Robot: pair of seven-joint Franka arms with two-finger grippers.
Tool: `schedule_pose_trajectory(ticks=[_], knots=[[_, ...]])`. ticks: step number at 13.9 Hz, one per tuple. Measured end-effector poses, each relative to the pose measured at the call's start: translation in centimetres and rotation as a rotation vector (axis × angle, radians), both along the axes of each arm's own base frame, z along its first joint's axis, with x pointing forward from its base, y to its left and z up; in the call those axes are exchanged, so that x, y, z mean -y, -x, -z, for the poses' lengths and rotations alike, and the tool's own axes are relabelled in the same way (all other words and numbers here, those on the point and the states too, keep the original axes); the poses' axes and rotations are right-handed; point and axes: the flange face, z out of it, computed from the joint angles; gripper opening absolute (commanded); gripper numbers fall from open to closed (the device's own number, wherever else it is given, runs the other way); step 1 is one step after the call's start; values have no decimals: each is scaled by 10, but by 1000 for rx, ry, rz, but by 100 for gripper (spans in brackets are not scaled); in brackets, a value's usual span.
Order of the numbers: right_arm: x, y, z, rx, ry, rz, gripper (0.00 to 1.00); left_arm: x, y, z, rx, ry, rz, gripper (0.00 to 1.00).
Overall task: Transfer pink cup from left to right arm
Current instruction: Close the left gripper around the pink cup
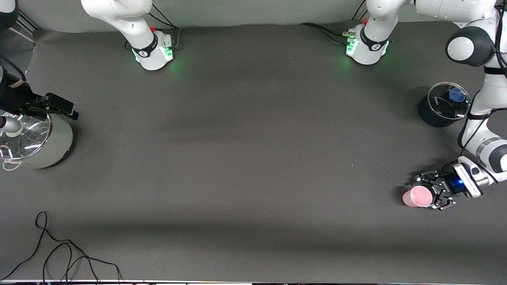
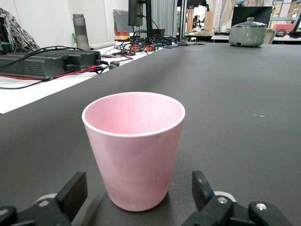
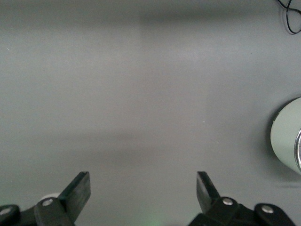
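The pink cup's rim (image 2: 133,135) should stay free for my right arm. My left gripper will next grip the pink cup by its lower side (image 2: 138,188), which keeps it free.
The pink cup (image 1: 416,196) stands upright on the dark table near the left arm's end. It fills the middle of the left wrist view (image 2: 134,141). My left gripper (image 1: 428,193) is low at the table and open, with one finger (image 2: 73,193) on each side of the cup's base and a gap on both sides. My right gripper (image 1: 63,107) is open and empty, up over the table beside a pale green pot at the right arm's end. Its fingers (image 3: 77,188) show only bare table between them.
A pale green pot with a glass lid (image 1: 39,142) stands at the right arm's end and also shows in the right wrist view (image 3: 287,141). A dark blue glass-lidded pot (image 1: 443,105) stands farther from the front camera than the cup. A black cable (image 1: 59,253) lies near the front edge.
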Motion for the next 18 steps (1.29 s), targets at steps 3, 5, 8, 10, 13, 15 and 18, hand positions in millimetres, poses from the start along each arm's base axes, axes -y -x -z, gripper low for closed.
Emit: schedule_pose_trajectory(ticks=[3,5,8,10,13,15,18], knots=[[0,0,0,0,0,0,100,2,-1,2,1,-4,-2,99],[0,0,0,0,0,0,100,8,-2,3,-1,-2,-1,99],[0,0,0,0,0,0,100,17,-3,6,-1,6,2,98],[0,0,0,-1,0,0,100,22,-5,6,0,11,1,93],[0,0,0,-1,0,0,100,26,-7,6,4,17,-1,64],[0,0,0,-1,0,0,100,27,-7,5,5,18,-2,53],[0,0,0,-1,0,0,100,27,-8,5,5,19,-4,45]])
